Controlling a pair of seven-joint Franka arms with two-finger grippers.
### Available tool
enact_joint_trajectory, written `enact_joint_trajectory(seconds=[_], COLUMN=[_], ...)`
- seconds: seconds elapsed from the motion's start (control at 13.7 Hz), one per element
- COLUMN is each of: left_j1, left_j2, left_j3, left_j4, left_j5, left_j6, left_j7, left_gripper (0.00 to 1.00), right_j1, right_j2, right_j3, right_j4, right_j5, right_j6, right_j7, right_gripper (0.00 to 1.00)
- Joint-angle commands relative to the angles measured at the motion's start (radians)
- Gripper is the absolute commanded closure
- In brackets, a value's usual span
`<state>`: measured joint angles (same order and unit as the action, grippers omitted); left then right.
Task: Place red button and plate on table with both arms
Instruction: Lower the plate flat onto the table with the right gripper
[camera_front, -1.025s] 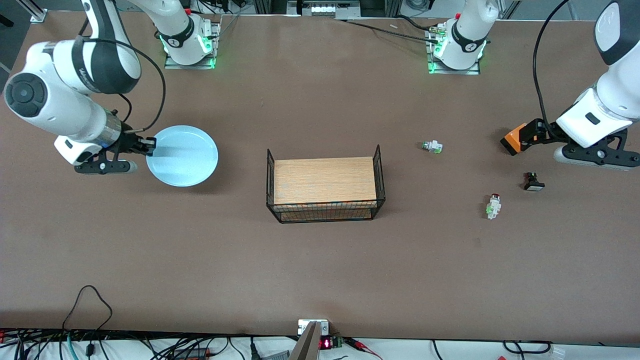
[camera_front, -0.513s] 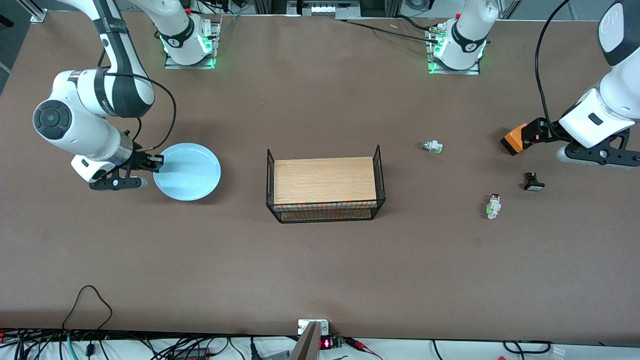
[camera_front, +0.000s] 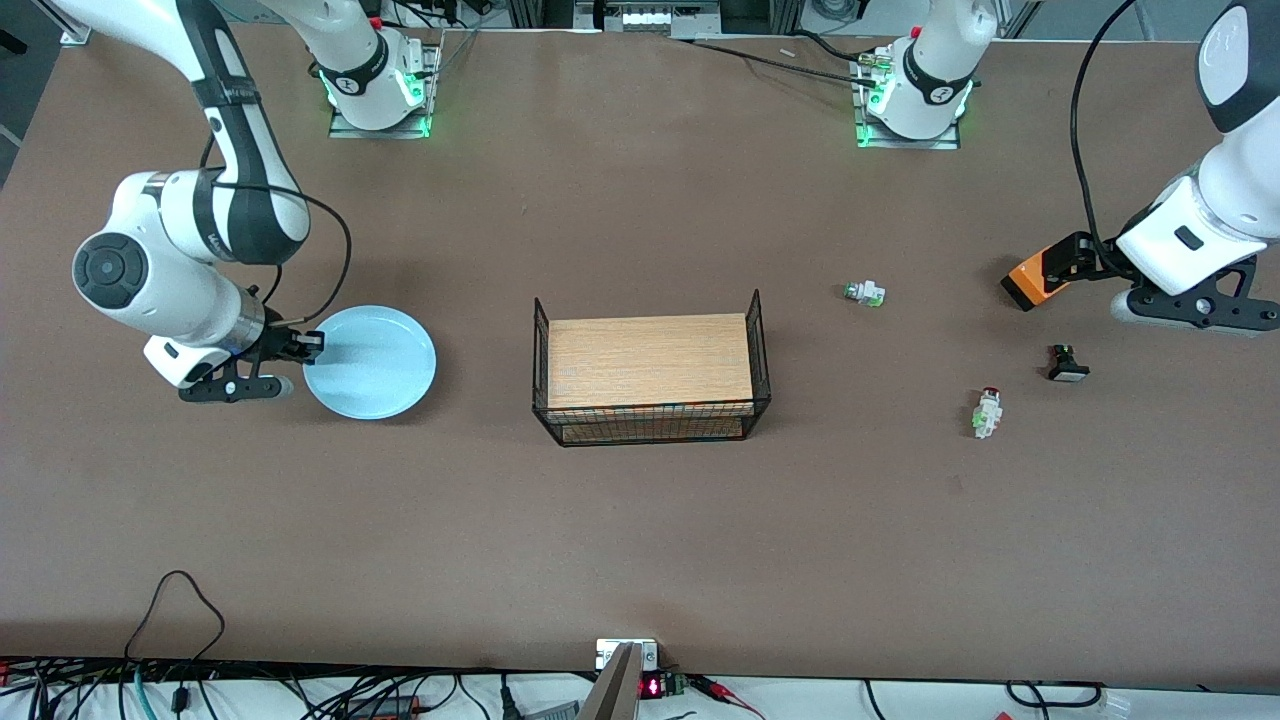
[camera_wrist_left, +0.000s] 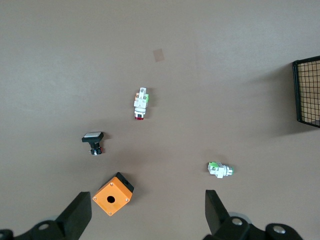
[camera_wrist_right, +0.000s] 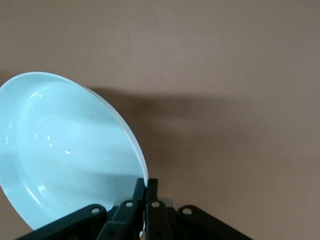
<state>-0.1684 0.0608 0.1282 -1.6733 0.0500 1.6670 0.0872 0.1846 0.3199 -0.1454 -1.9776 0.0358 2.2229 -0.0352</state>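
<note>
The plate's rim (camera_front: 434, 360) (camera_wrist_right: 123, 123) is tilted above its wide shadow on the brown table. My right gripper should bring the plate down flat before it lets go.
The pale blue plate (camera_front: 370, 362) is held by its rim, low over the brown table (camera_front: 640, 540) at the right arm's end. My right gripper (camera_front: 308, 346) is shut on that rim; in the right wrist view the fingers (camera_wrist_right: 148, 190) pinch the plate's edge (camera_wrist_right: 75, 150). The red button (camera_front: 988, 410) lies on the table toward the left arm's end, and shows in the left wrist view (camera_wrist_left: 141, 103). My left gripper (camera_wrist_left: 148, 210) is open and empty, up over an orange box (camera_front: 1030, 278), its fingers apart.
A wooden rack with black wire sides (camera_front: 650, 378) stands mid-table. A white-and-green piece without a red cap (camera_front: 864, 293) and a black piece with a white cap (camera_front: 1067, 363) lie near the button. The orange box (camera_wrist_left: 113, 195) has a hole in its top.
My right gripper has carried the plate nearer to the front camera and lower toward the table. The left arm has shifted only slightly.
</note>
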Motion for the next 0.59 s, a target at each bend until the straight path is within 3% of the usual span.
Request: enact_joint_trajectory(seconds=[0.0, 0.51], left_j1=[0.006, 0.007], left_j2=[-0.004, -0.004], left_j3=[-0.001, 0.001], left_j4=[0.026, 0.024], left_j5=[-0.013, -0.007], left_j6=[-0.027, -0.036], left_j7=[-0.003, 0.0], left_gripper=[0.0, 0.0], right_j1=[-0.036, -0.034], right_j2=[0.07, 0.142], right_j3=[0.021, 0.043], right_j4=[0.022, 0.019], right_j5=[0.029, 0.033], right_j6=[0.079, 0.207], right_j7=[-0.051, -0.051], right_gripper=[1.0, 1.0])
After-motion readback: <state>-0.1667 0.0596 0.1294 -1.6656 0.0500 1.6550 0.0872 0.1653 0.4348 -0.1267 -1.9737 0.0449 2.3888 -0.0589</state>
